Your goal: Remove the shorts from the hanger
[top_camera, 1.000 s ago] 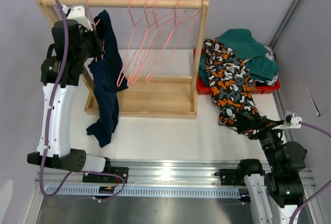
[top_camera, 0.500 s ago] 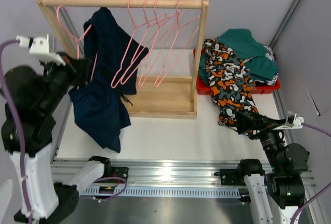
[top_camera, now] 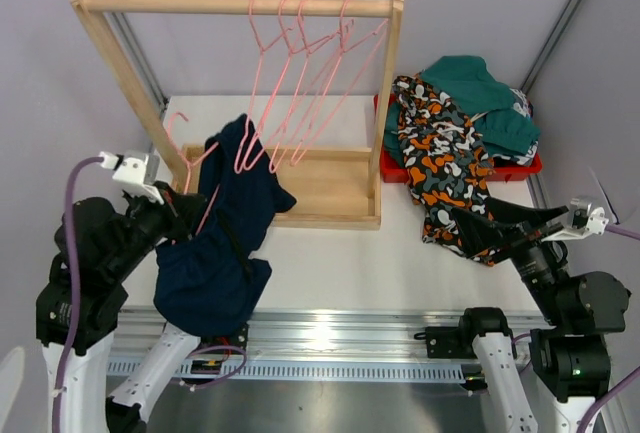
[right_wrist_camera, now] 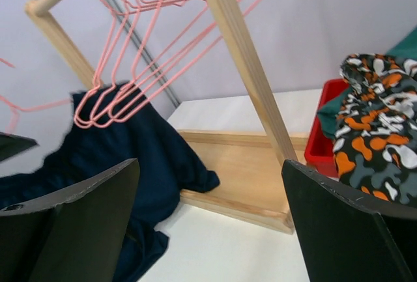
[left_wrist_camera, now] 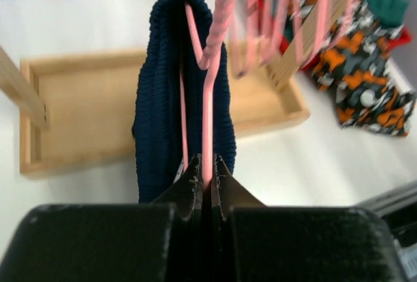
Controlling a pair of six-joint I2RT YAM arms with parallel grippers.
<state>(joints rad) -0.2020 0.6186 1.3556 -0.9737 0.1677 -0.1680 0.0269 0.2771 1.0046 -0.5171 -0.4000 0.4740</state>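
I should next grab the navy shorts (top_camera: pixel 222 253) with my right gripper by the fabric beyond the waistband, on the side farthest from my left gripper, to pull them off the hanger.
My left gripper (top_camera: pixel 188 211) is shut on a pink hanger (top_camera: pixel 192 160) that carries the navy shorts (top_camera: pixel 222 253). The hanger is off the rail and held low at the front left, with the shorts draping over the rack's base edge and the table. In the left wrist view my fingertips (left_wrist_camera: pixel 207 168) pinch the hanger wire (left_wrist_camera: pixel 210 93), and the shorts (left_wrist_camera: pixel 159 99) hang over it. My right gripper (top_camera: pixel 492 230) is open and empty beside the camouflage shorts (top_camera: pixel 445 163); its jaws stand wide apart in the right wrist view (right_wrist_camera: pixel 210 165). No black pair shows.
The wooden rack (top_camera: pixel 240 3) holds several empty pink hangers (top_camera: pixel 300 83) on its rail. A red bin (top_camera: pixel 520 166) at the right holds the teal green shorts (top_camera: pixel 480 93), with the camouflage pair spilling over its front. The rack's tray base (top_camera: pixel 320 188) sits mid-table.
My left arm has pulled the hanger with the navy shorts off the rail and down toward the near left. My right gripper has lifted slightly and stays open.
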